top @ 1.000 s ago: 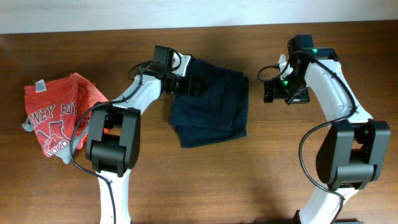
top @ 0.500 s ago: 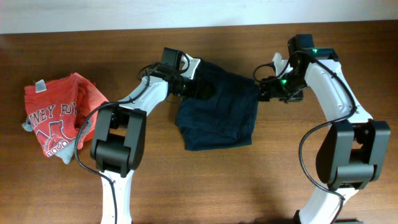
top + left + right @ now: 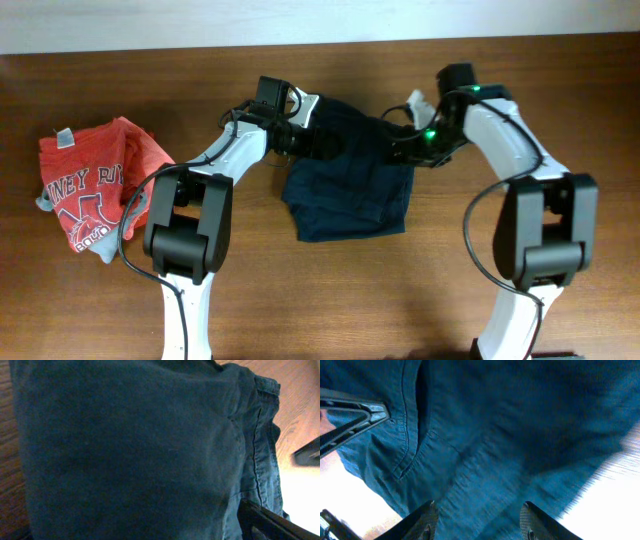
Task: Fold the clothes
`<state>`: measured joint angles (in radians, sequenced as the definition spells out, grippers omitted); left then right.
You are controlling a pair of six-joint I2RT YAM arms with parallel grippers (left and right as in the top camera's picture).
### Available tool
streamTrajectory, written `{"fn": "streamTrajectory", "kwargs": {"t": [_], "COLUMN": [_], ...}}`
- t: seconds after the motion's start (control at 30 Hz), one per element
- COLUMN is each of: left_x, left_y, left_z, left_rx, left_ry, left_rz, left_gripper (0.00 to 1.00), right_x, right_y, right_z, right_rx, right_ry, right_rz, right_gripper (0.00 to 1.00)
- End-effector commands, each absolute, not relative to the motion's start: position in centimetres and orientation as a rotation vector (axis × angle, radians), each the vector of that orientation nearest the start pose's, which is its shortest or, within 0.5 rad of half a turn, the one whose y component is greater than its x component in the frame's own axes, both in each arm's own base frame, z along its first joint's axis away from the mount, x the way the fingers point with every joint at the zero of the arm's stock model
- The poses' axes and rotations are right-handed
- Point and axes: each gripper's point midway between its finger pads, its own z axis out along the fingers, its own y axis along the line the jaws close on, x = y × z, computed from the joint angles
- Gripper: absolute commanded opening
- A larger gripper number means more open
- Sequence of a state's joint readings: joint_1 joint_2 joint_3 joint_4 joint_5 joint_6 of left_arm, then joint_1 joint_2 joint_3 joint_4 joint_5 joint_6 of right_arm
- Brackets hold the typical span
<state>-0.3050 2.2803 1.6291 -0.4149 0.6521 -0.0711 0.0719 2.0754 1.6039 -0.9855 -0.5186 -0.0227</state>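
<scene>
Next, my left gripper grabs the folded shorts, layers together, on the side nearest the red T-shirt, to set them aside still folded.
The dark navy shorts [image 3: 350,185] lie roughly folded at the table's middle. My left gripper [image 3: 318,141] rests on their upper left part. In the left wrist view the shorts [image 3: 130,445] fill most of the frame, and both fingers show, at the bottom left and bottom right corners, so the jaws stand apart. My right gripper [image 3: 402,150] is over the shorts' upper right edge. It is open [image 3: 477,520], with the seamed navy cloth [image 3: 490,435] between and below its fingertips. The red T-shirt [image 3: 95,185] with white lettering lies crumpled at the far left, away from both grippers.
The wooden table [image 3: 470,270] runs to a pale wall at the back. The other arm's gripper shows at the left edge of the right wrist view [image 3: 350,415]. Both arm bases stand at the front.
My right gripper has moved left from beside the shorts onto their upper right edge. My left gripper has shifted right, and the shorts have slid slightly right with it.
</scene>
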Motion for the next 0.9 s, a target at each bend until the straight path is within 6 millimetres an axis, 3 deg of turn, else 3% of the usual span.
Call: {"fn": "streamTrajectory", "kwargs": {"t": [0.0,0.17,0.33,0.47,0.87], "left_x": [45.6,45.5,45.5,45.5,45.2], "left_y": [-25.3,-25.3,-25.3,-25.3,-25.2], "left_z": [-0.3,-0.3,-0.3,-0.3,-0.4], "left_rx": [0.5,0.499,0.499,0.499,0.494], "left_ry": [2.652,2.656,2.656,2.656,2.671], "left_rz": [-0.998,-0.999,-0.998,-0.998,-1.0], "left_gripper": [0.99,0.99,0.99,0.99,0.99], "right_x": [40.5,40.2,40.1,39.4,39.0], "right_y": [13.4,13.6,13.5,13.0,10.5], "right_z": [4.8,3.5,3.5,3.2,2.1], "right_rx": [-0.216,-0.21,-0.208,-0.195,-0.068], "right_ry": [2.966,3.0,3.008,3.052,3.145], "right_rz": [0.837,0.837,0.834,0.798,0.555], "right_gripper": [0.58,0.57,0.44,0.58,0.63]}}
